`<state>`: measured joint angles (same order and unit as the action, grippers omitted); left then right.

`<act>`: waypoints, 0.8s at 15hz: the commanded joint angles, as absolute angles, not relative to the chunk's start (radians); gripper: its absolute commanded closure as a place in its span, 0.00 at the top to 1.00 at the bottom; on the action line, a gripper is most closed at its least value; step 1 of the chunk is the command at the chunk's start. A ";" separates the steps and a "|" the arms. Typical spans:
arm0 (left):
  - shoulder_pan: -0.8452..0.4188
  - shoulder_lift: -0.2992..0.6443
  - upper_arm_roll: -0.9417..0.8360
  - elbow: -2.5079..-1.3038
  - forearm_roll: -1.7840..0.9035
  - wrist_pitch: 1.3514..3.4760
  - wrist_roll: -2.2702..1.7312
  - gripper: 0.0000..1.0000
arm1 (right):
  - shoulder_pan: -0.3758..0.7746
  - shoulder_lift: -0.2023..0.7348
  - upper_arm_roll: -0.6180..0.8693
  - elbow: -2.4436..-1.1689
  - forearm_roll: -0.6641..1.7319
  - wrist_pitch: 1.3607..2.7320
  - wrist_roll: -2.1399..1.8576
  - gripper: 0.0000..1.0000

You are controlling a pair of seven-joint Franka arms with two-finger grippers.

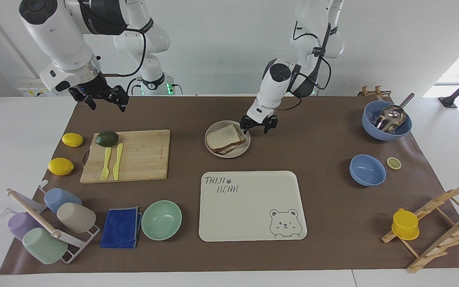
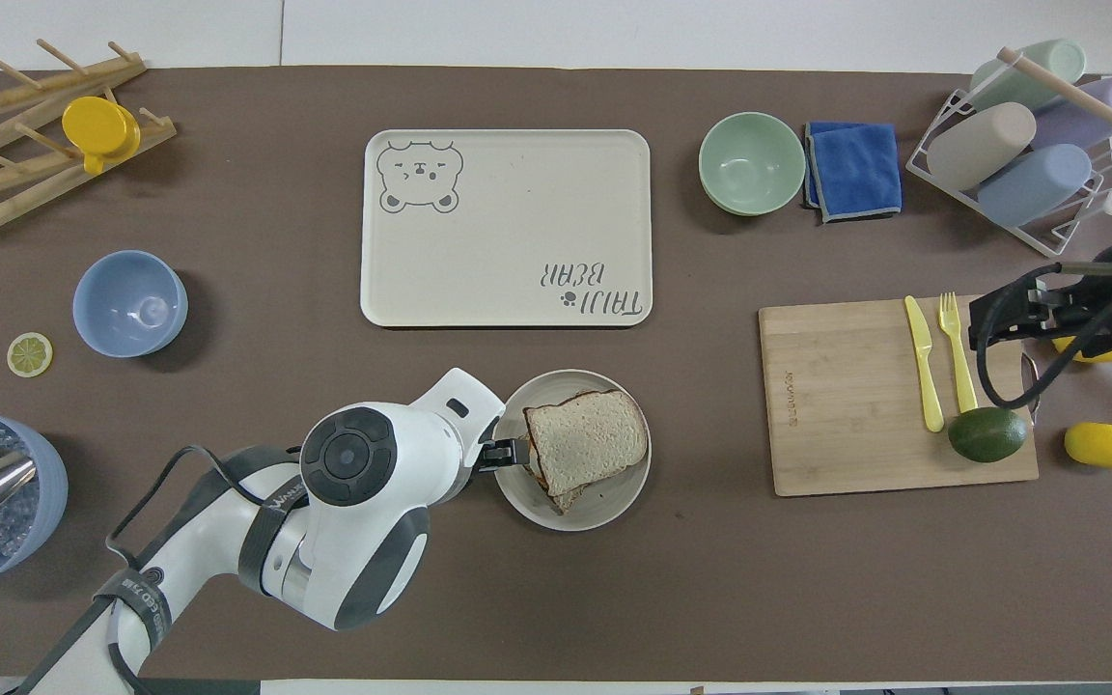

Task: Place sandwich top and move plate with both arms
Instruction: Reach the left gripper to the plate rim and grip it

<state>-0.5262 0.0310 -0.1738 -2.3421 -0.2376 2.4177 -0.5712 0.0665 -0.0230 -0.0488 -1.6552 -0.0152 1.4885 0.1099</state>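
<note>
The stacked bread slices cover most of the plate's middle. My left gripper should grab the plate [image 2: 614,504] by its bare rim beside the crust next.
The sandwich top [image 1: 222,137], a pale speckled slice, lies on a lower slice on the round grey plate [image 1: 240,151]; it also shows in the overhead view [image 2: 587,439], as does the plate [image 2: 614,504]. My left gripper [image 1: 254,129] is open and low at the plate's rim toward the left arm's end, beside the bread; in the overhead view [image 2: 510,452] its tips reach the rim. My right gripper [image 1: 102,104] is open and empty, raised over the avocado end of the cutting board [image 1: 142,155]; it is at the edge of the overhead view [image 2: 990,323].
The cream bear tray [image 1: 249,207] lies farther from the robots than the plate. An avocado [image 1: 106,138], a yellow fork [image 1: 105,163] and a knife [image 1: 117,161] lie on the board, two lemons [image 1: 60,166] beside it. A mint bowl [image 1: 161,219], blue cloth, cup rack, blue bowls [image 1: 367,170] and wooden rack stand around.
</note>
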 commanded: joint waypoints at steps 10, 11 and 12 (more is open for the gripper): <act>-0.549 0.072 -0.160 -2.358 -0.337 2.477 -0.571 0.51 | 0.043 -0.038 -0.038 -1.672 -0.009 1.471 0.057 1.00; -0.549 0.074 -0.160 -2.358 -0.339 2.477 -0.571 0.45 | 0.043 -0.038 -0.038 -1.672 -0.009 1.473 0.058 1.00; -0.549 0.074 -0.160 -2.358 -0.351 2.477 -0.571 0.41 | 0.041 -0.038 -0.038 -1.672 -0.009 1.471 0.057 1.00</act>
<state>-0.5294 0.0713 -0.1717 -2.3431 -0.3178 2.4486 -0.5712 0.0579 -0.0239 -0.0481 -1.6568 -0.0191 1.4800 0.0843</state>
